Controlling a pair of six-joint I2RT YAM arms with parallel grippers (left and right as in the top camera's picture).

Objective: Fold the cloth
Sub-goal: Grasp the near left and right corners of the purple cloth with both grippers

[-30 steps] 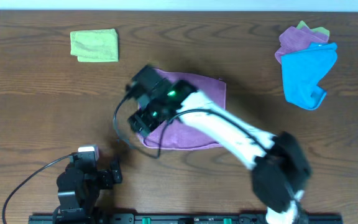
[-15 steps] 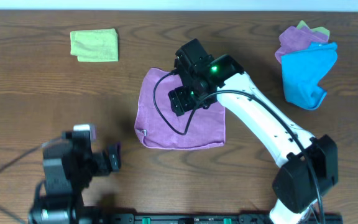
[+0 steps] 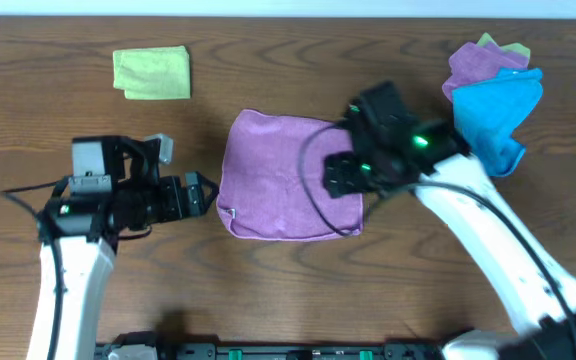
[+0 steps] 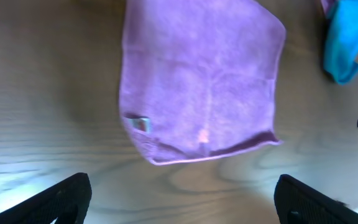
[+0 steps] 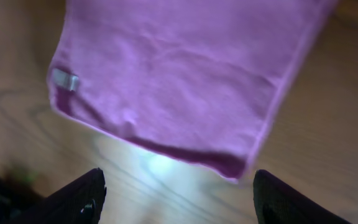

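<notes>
My left gripper will grab the lilac-purple cloth (image 3: 278, 175) next by its tagged front corner (image 3: 234, 229). It will then fold the cloth's front edge over its back edge.
The lilac-purple cloth (image 3: 278, 175) lies flat near the table's middle, roughly square, with a small tag (image 3: 231, 215) at its front left corner. My left gripper (image 3: 206, 192) is open just left of that corner, apart from it. In the left wrist view the cloth (image 4: 201, 81) lies ahead of the open gripper (image 4: 182, 202), with bare wood between the fingers. My right gripper (image 3: 336, 178) hovers open over the cloth's right part. The right wrist view shows the cloth (image 5: 185, 74) beyond the open gripper (image 5: 179, 199), nothing held.
A folded yellow-green cloth (image 3: 152, 73) lies at the back left. A bright blue cloth (image 3: 493, 120) is heaped at the back right over another purple cloth (image 3: 471, 65). The blue cloth (image 4: 347, 37) also shows in the left wrist view.
My right arm has swung from the cloth's left side across to its right side, uncovering the cloth. My left arm has come up from the front edge to the cloth's left corner.
</notes>
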